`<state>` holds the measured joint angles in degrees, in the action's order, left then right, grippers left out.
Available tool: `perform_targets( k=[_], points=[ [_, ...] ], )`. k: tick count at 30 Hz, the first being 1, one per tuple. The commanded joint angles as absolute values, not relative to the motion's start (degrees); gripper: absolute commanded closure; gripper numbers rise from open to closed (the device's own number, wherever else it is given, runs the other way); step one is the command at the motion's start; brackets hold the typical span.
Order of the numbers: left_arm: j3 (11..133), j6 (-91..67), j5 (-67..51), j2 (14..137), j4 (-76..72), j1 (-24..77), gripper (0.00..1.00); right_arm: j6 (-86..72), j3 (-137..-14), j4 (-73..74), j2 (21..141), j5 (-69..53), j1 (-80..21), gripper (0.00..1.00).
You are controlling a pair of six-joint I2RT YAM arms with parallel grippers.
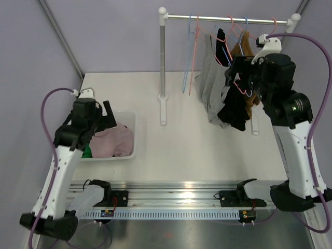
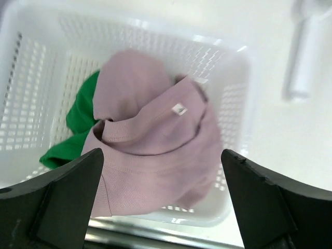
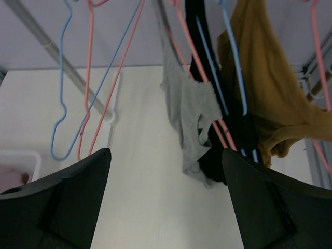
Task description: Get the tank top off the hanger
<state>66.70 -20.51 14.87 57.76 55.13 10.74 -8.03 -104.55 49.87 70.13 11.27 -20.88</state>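
Observation:
The robot's right gripper can leave the hook and far arm of the pink hanger free to remove the grey top, so it should next grab the hanger by its near arm below the hook point(image 3: 192, 42).
A grey tank top point(image 1: 211, 88), a black one point(image 1: 236, 106) and a mustard one point(image 1: 248, 52) hang on hangers at the right end of the rail point(image 1: 228, 19). My right gripper point(image 1: 239, 75) is open and empty, raised in front of the black and mustard garments. In the right wrist view the gripper point(image 3: 166, 153) faces the grey top point(image 3: 189, 104) on a pink hanger point(image 3: 199, 62), the black top point(image 3: 236, 140) and the mustard top point(image 3: 270, 88), touching none. My left gripper point(image 1: 106, 116) is open and empty above the basket.
A white basket point(image 1: 130, 116) at the left holds a pink garment point(image 2: 150, 150) and a green one point(image 2: 78, 119). Empty blue point(image 3: 62, 119) and pink point(image 3: 88, 78) hangers hang left of the tops. The rack post point(image 1: 163, 62) stands mid-table.

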Motion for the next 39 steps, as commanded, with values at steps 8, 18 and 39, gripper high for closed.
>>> perform_targets(
  k=[8, 18, 39],
  points=[
    [67.33, -17.14, -5.07, 36.85, 54.23, 12.57, 0.01, 3.34, -124.09, 51.94, 90.78, 3.44, -10.73, 0.32],
    [62.23, -15.29, -13.35, 28.74, 54.32, 12.57, 0.01, 6.59, -133.85, 52.2, 104.14, 0.18, -9.05, 0.49],
    [61.35, -15.56, -17.05, 29.53, 52.56, 12.57, 0.01, 1.85, -139.92, 52.91, 107.32, -8.52, -9.14, 1.0]
  ],
)
